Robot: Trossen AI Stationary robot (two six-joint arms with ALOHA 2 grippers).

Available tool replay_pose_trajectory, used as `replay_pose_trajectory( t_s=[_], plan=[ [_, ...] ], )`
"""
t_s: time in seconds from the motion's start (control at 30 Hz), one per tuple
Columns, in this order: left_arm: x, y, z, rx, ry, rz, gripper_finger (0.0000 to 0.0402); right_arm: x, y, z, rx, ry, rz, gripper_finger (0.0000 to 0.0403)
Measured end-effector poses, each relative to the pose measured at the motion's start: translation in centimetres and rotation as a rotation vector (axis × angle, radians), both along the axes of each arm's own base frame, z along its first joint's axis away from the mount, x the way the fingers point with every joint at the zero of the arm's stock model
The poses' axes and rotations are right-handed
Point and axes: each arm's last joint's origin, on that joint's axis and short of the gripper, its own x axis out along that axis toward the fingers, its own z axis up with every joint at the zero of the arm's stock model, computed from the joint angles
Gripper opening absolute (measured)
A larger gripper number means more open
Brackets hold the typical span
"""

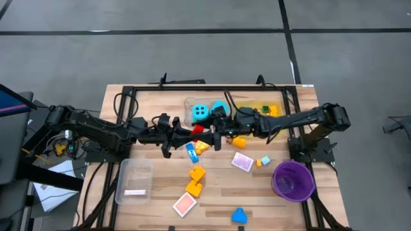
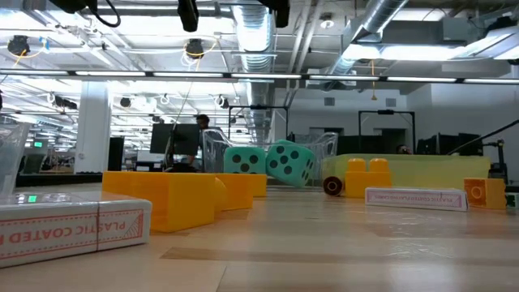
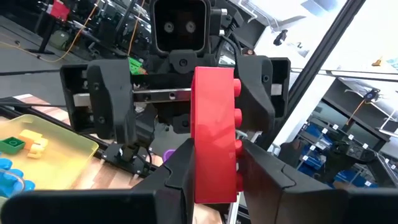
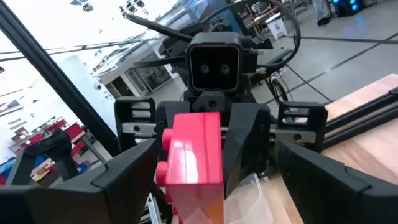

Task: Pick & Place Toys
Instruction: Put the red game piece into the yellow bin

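My right gripper grabs the red brick by its loose end (image 1: 201, 129) next, to take it over from my left gripper for the yellow tray (image 1: 255, 104).
A red studded brick (image 3: 214, 137) hangs above the middle of the table, with my left gripper (image 3: 214, 183) shut on it. My right gripper (image 4: 211, 177) faces it from the table's right, open. Its fingers (image 3: 115, 106) stand on either side of the brick's free end, and I see no touch. From above, the brick (image 1: 198, 130) shows between the two grippers. Two turquoise dice (image 1: 209, 111) lie in a clear tray at the back. Yellow bricks (image 1: 196, 181), a blue brick (image 1: 239, 216) and pink card boxes (image 1: 242, 162) lie on the table. My left gripper pinches the red brick's near end (image 3: 211, 186) between its two fingers, one on the studded face and one on the opposite face. The fingers come level from the table's left and lie along the brick. The brick is lifted clear, sticking out toward my right gripper.
A yellow tray (image 1: 266, 109) with small bricks stands at the back right. A purple bowl (image 1: 293, 179) sits at the front right, and a clear tray (image 1: 135, 181) at the front left. Loose toys are scattered across the middle and front of the table.
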Motion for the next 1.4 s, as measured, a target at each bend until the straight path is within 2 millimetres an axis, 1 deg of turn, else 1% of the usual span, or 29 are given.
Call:
replay_pose_trajectory(
  t_s=[0.53, 0.67, 0.8, 0.93, 1.27, 1.33, 1.4],
  plan=[
    [0.0, 0.01, -0.01, 0.001, 0.001, 0.002, 0.0088, 0.0, 0.22, -0.2, 0.004, 0.02, 0.015, 0.0319],
    [0.0, 0.02, 0.0, 0.0, 0.0, 0.003, 0.0088, -0.01, 0.42, -0.19, 0.009, 0.02, 0.02, 0.0308],
    [0.0, 0.02, 0.01, 0.0, 0.0, 0.003, 0.0088, -0.03, 0.68, -0.19, 0.008, 0.02, 0.027, 0.0282],
    [0.0, 0.02, 0.01, 0.0, 0.0, 0.003, 0.0088, -0.03, 0.68, -0.19, 0.008, 0.02, 0.028, 0.0248],
    [-0.05, 0.03, 0.12, -0.002, -0.008, 0.009, 0.0092, -0.09, 0.66, 0.15, 0.003, -0.017, 0.025, 0.0131],
    [-0.06, 0.05, 0.23, -0.012, -0.015, 0.014, 0.0092, -0.11, 0.62, 0.39, -0.003, -0.043, 0.019, 0.0117],
    [-0.08, -0.03, 0.27, -0.022, -0.018, 0.009, 0.0092, -0.12, 0.58, 0.56, -0.005, -0.06, 0.016, 0.0113]
  ],
)
